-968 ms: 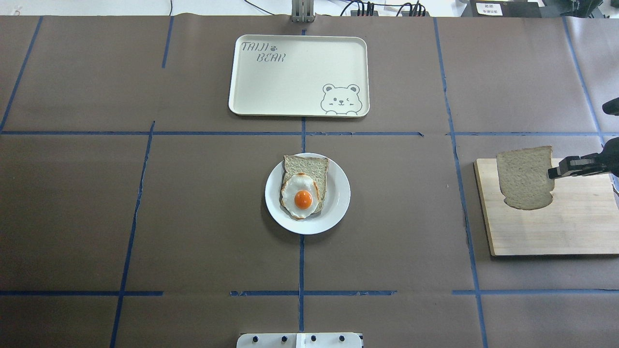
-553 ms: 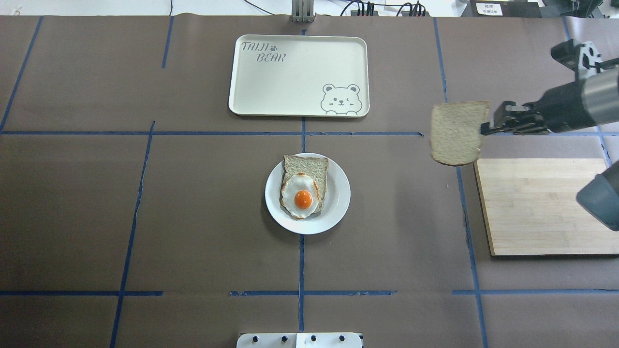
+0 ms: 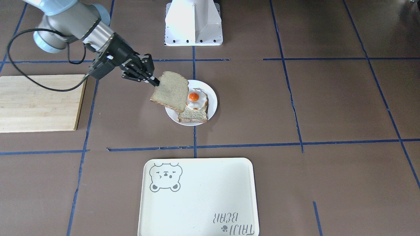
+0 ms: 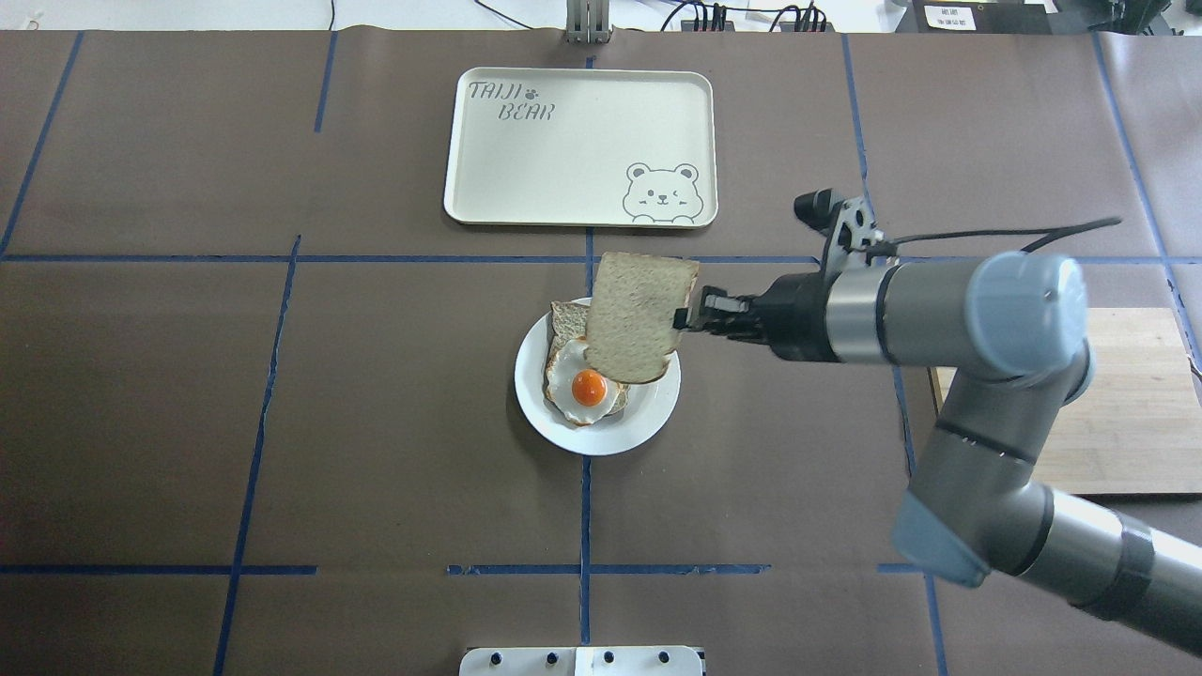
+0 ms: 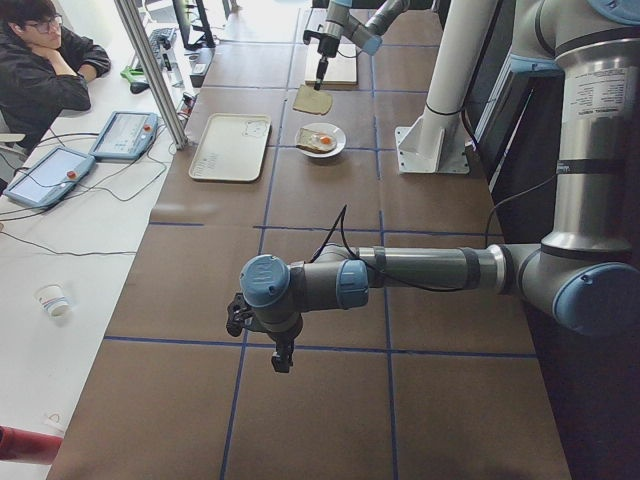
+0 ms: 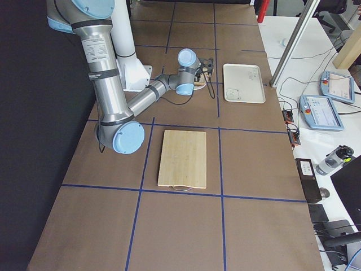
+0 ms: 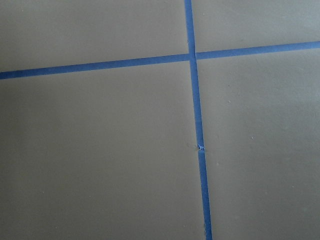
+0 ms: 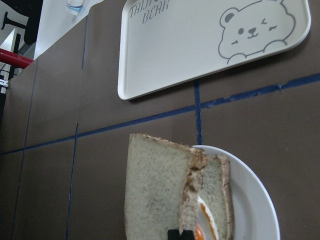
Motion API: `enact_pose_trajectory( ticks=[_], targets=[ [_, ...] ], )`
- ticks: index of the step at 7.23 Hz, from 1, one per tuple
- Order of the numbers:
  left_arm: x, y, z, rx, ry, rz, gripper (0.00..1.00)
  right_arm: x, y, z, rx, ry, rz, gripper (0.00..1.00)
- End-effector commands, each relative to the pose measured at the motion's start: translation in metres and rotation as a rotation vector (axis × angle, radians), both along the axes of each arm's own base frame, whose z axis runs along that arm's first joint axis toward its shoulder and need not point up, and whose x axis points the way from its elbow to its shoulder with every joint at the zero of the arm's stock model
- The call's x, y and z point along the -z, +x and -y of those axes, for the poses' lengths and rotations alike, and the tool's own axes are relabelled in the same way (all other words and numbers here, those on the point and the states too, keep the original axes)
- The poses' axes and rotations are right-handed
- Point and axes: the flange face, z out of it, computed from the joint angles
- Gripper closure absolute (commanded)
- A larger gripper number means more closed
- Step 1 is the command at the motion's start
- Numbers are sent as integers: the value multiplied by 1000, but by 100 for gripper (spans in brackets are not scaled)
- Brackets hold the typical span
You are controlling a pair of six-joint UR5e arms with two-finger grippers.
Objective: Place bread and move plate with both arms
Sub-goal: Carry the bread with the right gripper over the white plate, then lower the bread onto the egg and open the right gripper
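Observation:
The slice's lower edge (image 3: 167,106) overhangs the plate's rim beside the yolk, so it is too early to open. My right gripper next needs to lower the bread slice about 10 cm and move it about 4 cm across, over the egg (image 3: 196,99), before opening.
The bare bread slice (image 4: 637,317) hangs tilted in my right gripper (image 4: 685,317), which is shut on its right edge. It hovers over the far right part of the white plate (image 4: 657,404), partly covering the egg-topped slice (image 4: 587,385). The front-facing view shows the bread (image 3: 170,91) above the plate (image 3: 212,101), held by the gripper (image 3: 154,81). The right wrist view shows the bread (image 8: 157,187) close up, above the plate (image 8: 255,200). My left gripper (image 5: 283,360) shows only in the exterior left view, low over bare table; I cannot tell if it is open or shut.
A cream bear tray (image 4: 579,145) lies beyond the plate. A wooden cutting board (image 4: 1127,404) lies at the right, partly under my right arm. The white pedestal (image 3: 193,21) stands at the robot's side. A person (image 5: 45,60) sits at the far table side.
My right arm has carried the bread from above the cutting board leftward across the table to above the plate. The plate and the egg slice have not moved.

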Motion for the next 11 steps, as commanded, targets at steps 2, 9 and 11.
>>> enact_pose_trajectory(
  ticks=[2, 9, 11],
  targets=[
    [-1, 1, 0, -2, -1, -1, 0, -8, -101, -12, -36, -7, -58, 100],
    [0, 1, 1, 1, -2, -1, 0, -39, -106, -14, -9, -2, -118, 97],
    [1, 1, 2, 1, 0, 0, 0, -34, -105, -12, -14, -6, -105, 28]
  ],
)
